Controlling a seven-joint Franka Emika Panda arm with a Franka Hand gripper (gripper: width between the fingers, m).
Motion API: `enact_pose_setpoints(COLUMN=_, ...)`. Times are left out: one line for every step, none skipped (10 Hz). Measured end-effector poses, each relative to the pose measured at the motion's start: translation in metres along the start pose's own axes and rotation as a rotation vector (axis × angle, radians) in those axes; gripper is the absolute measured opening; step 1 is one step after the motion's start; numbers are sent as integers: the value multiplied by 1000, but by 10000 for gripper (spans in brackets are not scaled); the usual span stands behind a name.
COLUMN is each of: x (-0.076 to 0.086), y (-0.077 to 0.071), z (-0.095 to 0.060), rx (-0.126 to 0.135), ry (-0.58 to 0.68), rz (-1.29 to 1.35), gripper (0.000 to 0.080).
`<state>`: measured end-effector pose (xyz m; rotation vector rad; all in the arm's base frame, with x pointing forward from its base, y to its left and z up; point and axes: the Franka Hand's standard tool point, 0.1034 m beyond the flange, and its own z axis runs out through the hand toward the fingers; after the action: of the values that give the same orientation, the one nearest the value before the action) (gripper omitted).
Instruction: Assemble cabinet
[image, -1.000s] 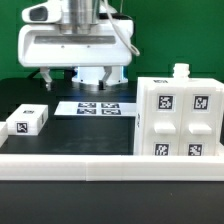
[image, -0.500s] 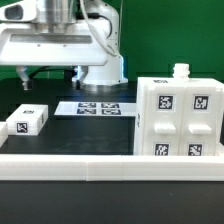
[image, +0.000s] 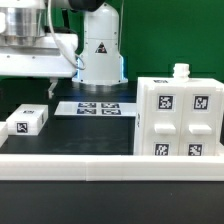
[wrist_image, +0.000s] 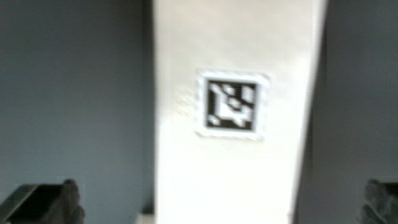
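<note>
My gripper's fingers are high above the white tagged block (image: 28, 122) and would miss it if they closed now. My gripper should go lower before it closes.
The cabinet (image: 180, 118), a large white box with several tagged fronts and a small knob on top, stands at the exterior view's right. A small white tagged block (image: 28, 122) lies at the left. My gripper (image: 25, 85) hangs above that block, partly cut off by the frame edge, with one pale grey finger (image: 50, 88) showing. In the wrist view the small white block with one tag (wrist_image: 231, 100) lies between my gripper's (wrist_image: 214, 202) spread fingertips (wrist_image: 45, 203), untouched. The gripper is open and empty.
The marker board (image: 98, 108) lies flat at the middle back. The arm's white base (image: 100, 50) stands behind it. A low white wall (image: 70, 160) runs along the front of the black table.
The gripper has moved steadily to the exterior view's left and slightly lower, from above the marker board to above the small block. Cabinet and block have not moved.
</note>
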<state>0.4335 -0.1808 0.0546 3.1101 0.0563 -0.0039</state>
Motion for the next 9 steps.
enact_pose_setpoints(x=-1, y=-1, z=5, rx=-2, ry=-3, rz=-6, gripper=797)
enact_pose_setpoints(x=-3, y=0, z=9, rx=-5, ry=-6, rz=-11, gripper=797)
enact_pose_setpoints(x=-5, y=0, z=14, rx=-6, ry=-12, rz=-12, gripper=797)
enact_pose_setpoints(x=-6, y=-1, z=20, rx=-11, ry=-13, rz=-15, gripper=797)
enact_pose_setpoints(x=-8, y=-1, z=23, rx=-13, ry=-16, rz=-16, gripper=797)
enact_pose_setpoints(x=-10, y=-1, z=29, rx=-16, ry=-20, rz=-17, gripper=797)
enact_pose_setpoints(x=-12, y=-1, z=36, rx=-18, ry=-27, rz=-20, gripper=797)
enact_pose_setpoints(x=-13, y=-3, z=40, rx=-18, ry=-31, rz=-22, gripper=797)
enact_pose_setpoints(x=-14, y=-5, z=43, rx=-17, ry=-35, rz=-27, gripper=797)
